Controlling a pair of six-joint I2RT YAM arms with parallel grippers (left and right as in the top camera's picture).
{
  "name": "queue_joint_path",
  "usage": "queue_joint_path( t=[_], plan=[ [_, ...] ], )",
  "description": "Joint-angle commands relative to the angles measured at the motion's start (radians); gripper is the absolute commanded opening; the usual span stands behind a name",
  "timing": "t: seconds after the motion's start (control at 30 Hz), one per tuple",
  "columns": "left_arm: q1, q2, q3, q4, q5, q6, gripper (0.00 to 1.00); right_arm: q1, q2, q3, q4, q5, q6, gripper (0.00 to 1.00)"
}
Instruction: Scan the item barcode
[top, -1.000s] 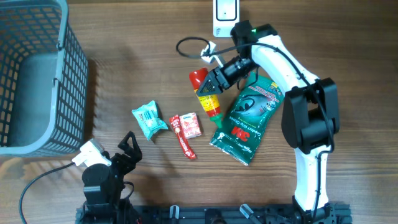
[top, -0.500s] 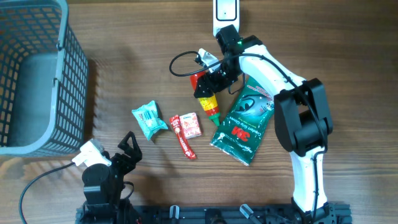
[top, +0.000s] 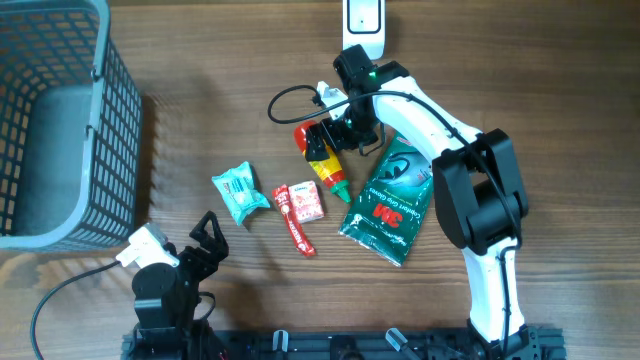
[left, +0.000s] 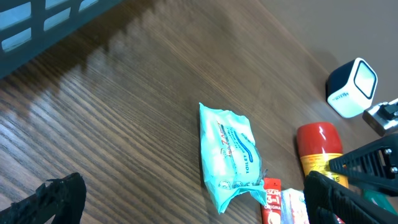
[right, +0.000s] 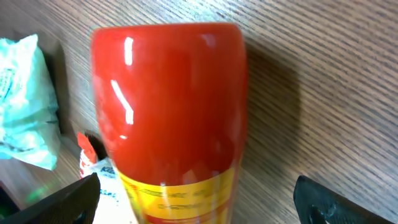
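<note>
The bottle needs to be grabbed next by my right gripper across its sides toward the red end (top: 308, 137) (right: 175, 129). The yellow label then stays exposed, so the barcode can be scanned.
The item, a red bottle (top: 322, 160) with a yellow label and a green tip, lies on the wooden table just below the white scanner (top: 361, 22). My right gripper (top: 335, 138) hangs over its red end, open. In the right wrist view the bottle (right: 171, 106) fills the middle, and the right gripper (right: 202, 199) has a gap between the bottle and each finger. My left gripper (top: 205, 240) rests open near the front left, holding nothing. The left wrist view shows the right gripper, the bottle (left: 319, 149) and the scanner (left: 352, 87) at the right.
A teal packet (top: 240, 192), a red sachet (top: 296, 222) and a small pink carton (top: 306, 200) lie left of the bottle. A green 3M pouch (top: 392, 195) lies to its right. A grey basket (top: 60, 120) fills the far left. A black cable (top: 290, 95) loops near the scanner.
The right arm came down, and the bottle lies in about the same place. Its jaws spread wide and came off the bottle. The left arm has not moved.
</note>
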Motion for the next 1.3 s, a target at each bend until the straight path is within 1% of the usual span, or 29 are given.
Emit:
queue_joint_path(
  t=[0.0,0.03,0.13,0.23,0.27,0.3,0.4,0.5,0.57,0.7,0.73,0.8,0.83,1.0,1.2,1.27],
  plan=[
    [-0.006,-0.001,-0.010,-0.001,-0.013,-0.006,1.00,0.040,-0.085,0.033,-0.002,0.024,0.018,1.00],
    [-0.006,-0.001,-0.010,-0.001,-0.013,-0.006,1.00,0.055,-0.096,0.033,-0.002,0.044,0.019,1.00],
    [-0.006,-0.001,-0.010,-0.001,-0.013,-0.006,1.00,0.111,-0.116,0.033,-0.001,0.191,0.028,1.00],
    [-0.006,-0.001,-0.010,-0.001,-0.013,-0.006,1.00,0.179,-0.117,0.030,0.023,0.462,0.079,1.00],
    [-0.006,-0.001,-0.010,-0.001,-0.014,-0.006,1.00,0.215,-0.115,0.010,0.071,0.589,0.099,1.00],
    [-0.006,-0.001,-0.010,-0.001,-0.013,-0.006,1.00,0.229,-0.114,-0.001,0.095,0.617,0.099,1.00],
    [-0.006,-0.001,-0.010,-0.001,-0.014,-0.006,1.00,0.242,-0.110,-0.029,0.152,0.624,0.114,1.00],
    [-0.006,-0.001,-0.010,-0.001,-0.013,-0.006,1.00,0.238,-0.091,-0.066,0.196,0.671,0.207,1.00],
    [-0.006,-0.001,-0.010,-0.001,-0.013,-0.006,1.00,0.236,-0.080,-0.079,0.202,0.715,0.238,1.00],
    [-0.006,-0.001,-0.010,-0.001,-0.013,-0.006,1.00,0.236,-0.047,-0.084,0.211,0.718,0.235,0.99],
    [-0.006,-0.001,-0.010,-0.001,-0.014,-0.006,1.00,0.236,-0.032,-0.084,0.213,0.718,0.229,0.96],
    [-0.006,-0.001,-0.010,-0.001,-0.013,-0.006,1.00,0.236,-0.015,-0.084,0.212,0.721,0.228,0.82],
    [-0.006,-0.001,-0.010,-0.001,-0.013,-0.006,1.00,0.236,-0.005,-0.084,0.211,0.726,0.229,0.79],
    [-0.006,-0.001,-0.010,-0.001,-0.013,-0.006,1.00,0.240,0.048,-0.084,0.203,0.726,0.231,0.79],
    [-0.006,-0.001,-0.010,-0.001,-0.013,-0.006,1.00,0.237,0.066,-0.084,0.193,0.729,0.231,0.71],
    [-0.006,-0.001,-0.010,-0.001,-0.013,-0.006,1.00,0.235,0.066,-0.084,0.192,0.725,0.230,0.71]
  ],
)
